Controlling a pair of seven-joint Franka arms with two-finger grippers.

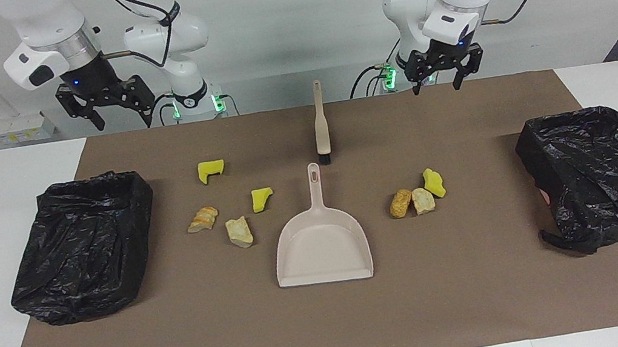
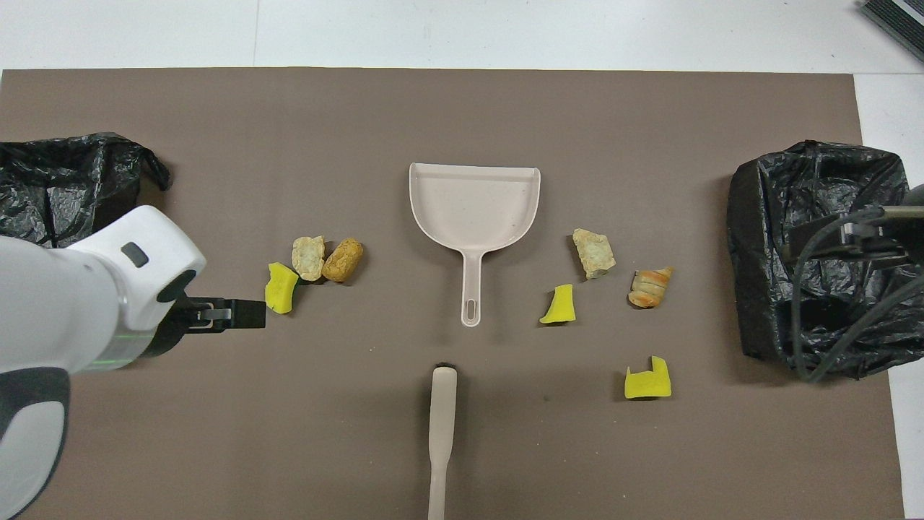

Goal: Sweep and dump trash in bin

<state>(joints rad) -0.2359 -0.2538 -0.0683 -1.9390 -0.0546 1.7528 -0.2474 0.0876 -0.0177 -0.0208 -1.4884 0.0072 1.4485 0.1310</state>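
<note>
Next, my right gripper grips the dustpan by its narrow handle (image 2: 471,289), where the fingers fit around, since the dustpan spreads into a broad, flat scoop (image 2: 474,203).
Several trash chunks lie on the brown mat (image 1: 332,329) in two groups. One group holds a yellow wedge (image 1: 211,170), another yellow wedge (image 1: 262,199) and two tan lumps (image 1: 203,219) (image 1: 239,232). The second group is a yellow wedge (image 1: 434,182) beside two tan lumps (image 1: 401,202) (image 1: 423,200). Black-lined bins stand at the right arm's end (image 1: 84,247) and the left arm's end (image 1: 600,173). My left gripper (image 1: 437,87) (image 2: 245,315) hangs open and empty over the mat, beside the second trash group. My right gripper (image 1: 121,123) hangs open and empty, raised above the table's edge nearest the robots.
A beige dustpan (image 1: 323,245) (image 2: 474,202) lies mid-mat between the trash groups, its handle pointing toward the robots. A beige brush (image 1: 321,126) (image 2: 441,433) lies in line with that handle, nearer to the robots, bristles toward the dustpan.
</note>
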